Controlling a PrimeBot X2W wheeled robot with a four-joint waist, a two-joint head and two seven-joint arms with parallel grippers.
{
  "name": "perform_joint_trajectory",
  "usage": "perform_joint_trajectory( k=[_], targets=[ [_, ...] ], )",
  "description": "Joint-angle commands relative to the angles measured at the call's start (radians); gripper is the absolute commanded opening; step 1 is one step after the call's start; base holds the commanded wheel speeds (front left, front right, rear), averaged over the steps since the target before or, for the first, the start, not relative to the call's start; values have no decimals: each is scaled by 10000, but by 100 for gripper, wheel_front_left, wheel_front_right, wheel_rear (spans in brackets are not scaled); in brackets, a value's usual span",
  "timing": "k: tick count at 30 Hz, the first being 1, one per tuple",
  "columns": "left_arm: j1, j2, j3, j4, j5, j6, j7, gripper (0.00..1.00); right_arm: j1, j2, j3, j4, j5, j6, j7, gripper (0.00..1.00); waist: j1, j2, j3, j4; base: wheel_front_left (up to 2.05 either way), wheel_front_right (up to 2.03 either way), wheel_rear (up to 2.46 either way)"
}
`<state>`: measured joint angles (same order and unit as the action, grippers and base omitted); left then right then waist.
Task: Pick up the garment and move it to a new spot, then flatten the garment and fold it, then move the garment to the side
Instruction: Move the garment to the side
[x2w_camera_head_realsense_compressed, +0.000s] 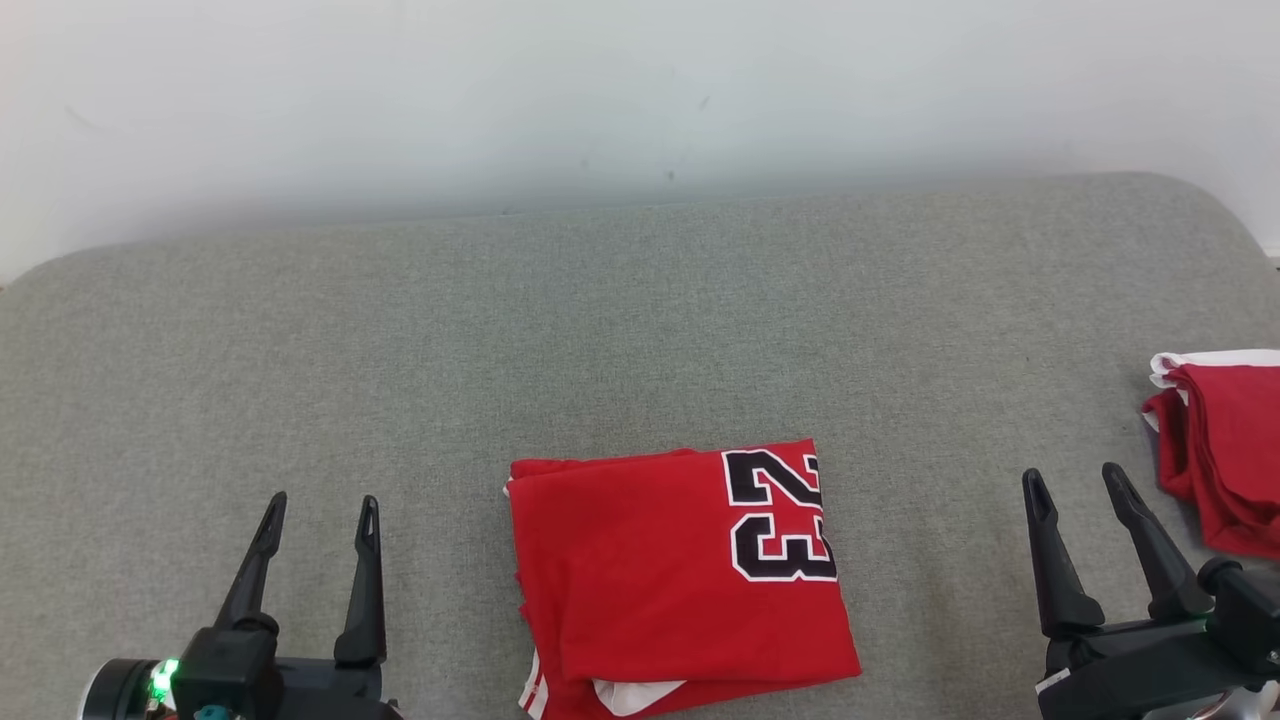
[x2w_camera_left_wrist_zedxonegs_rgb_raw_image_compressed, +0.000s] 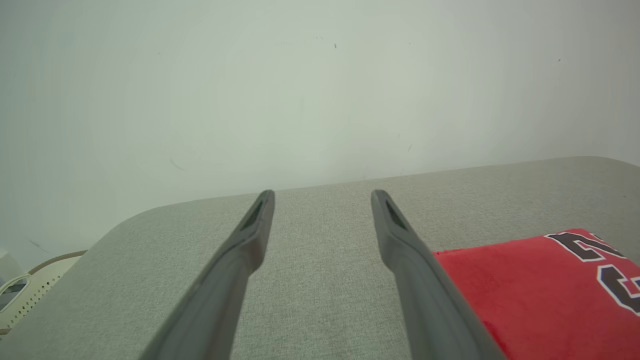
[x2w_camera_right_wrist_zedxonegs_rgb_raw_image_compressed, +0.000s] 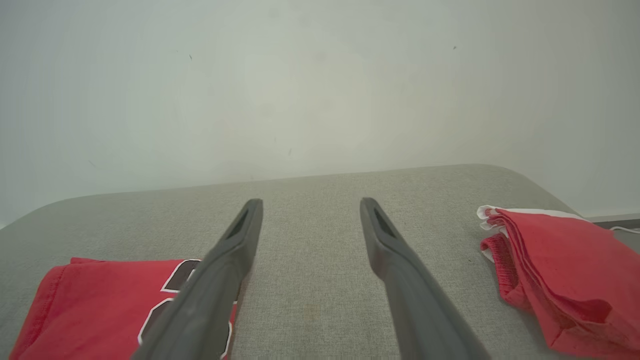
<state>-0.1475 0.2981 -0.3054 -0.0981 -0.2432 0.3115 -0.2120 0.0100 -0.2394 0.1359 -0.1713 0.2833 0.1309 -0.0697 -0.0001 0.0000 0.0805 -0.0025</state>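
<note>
The garment's red middle (x2w_camera_head_realsense_compressed: 660, 564) lies flat on the padded surface, so the robot's right gripper should next grab the garment by its folded edge beside the numbers.
The garment (x2w_camera_head_realsense_compressed: 660, 570) is a red jersey with a black and white "23", folded into a neat square near the front middle of the grey padded surface (x2w_camera_head_realsense_compressed: 600, 330). It also shows at the lower right of the left wrist view (x2w_camera_left_wrist_zedxonegs_rgb_raw_image_compressed: 530, 290) and the lower left of the right wrist view (x2w_camera_right_wrist_zedxonegs_rgb_raw_image_compressed: 100, 300). My left gripper (x2w_camera_head_realsense_compressed: 320, 510) stands open to the left of the garment, apart from it, with nothing between its fingers (x2w_camera_left_wrist_zedxonegs_rgb_raw_image_compressed: 250, 235). My right gripper (x2w_camera_head_realsense_compressed: 1080, 482) stands open to the garment's right, also empty, fingers (x2w_camera_right_wrist_zedxonegs_rgb_raw_image_compressed: 385, 240) pointing toward the wall.
A second folded red garment with white trim (x2w_camera_head_realsense_compressed: 1225, 445) lies at the right edge of the surface, close to my right gripper, and shows in the right wrist view (x2w_camera_right_wrist_zedxonegs_rgb_raw_image_compressed: 555, 270). A pale wall (x2w_camera_head_realsense_compressed: 640, 90) runs behind the surface. The surface's corners are rounded.
</note>
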Motion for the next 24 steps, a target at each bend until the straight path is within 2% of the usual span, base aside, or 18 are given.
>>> perform_joint_trajectory(
  k=[1, 9, 17, 24],
  targets=[
    [143, 70, 4, -41, 5, 43, 35, 100, 116, 28, -19, -80, -30, -5, 52, 100, 1, 0, -10, -24, 0, 0, 0],
    [-57, 79, -79, -91, 11, 61, 76, 100, 2, -131, 279, -44, 149, -5, 363, 100, 1, 0, 171, 169, 0, 0, 0],
    [-298, -128, -254, 0, 6, 50, -47, 100, -479, -542, 1508, 930, 688, -5, 1098, 100, 1, 0, 702, 697, 0, 0, 0],
    [-557, -323, -308, 156, -60, 13, -211, 100, -1125, -838, 2393, 1970, 1162, -5, 1248, 100, 1, 0, 1254, 1025, 0, 0, 0]
  ],
)
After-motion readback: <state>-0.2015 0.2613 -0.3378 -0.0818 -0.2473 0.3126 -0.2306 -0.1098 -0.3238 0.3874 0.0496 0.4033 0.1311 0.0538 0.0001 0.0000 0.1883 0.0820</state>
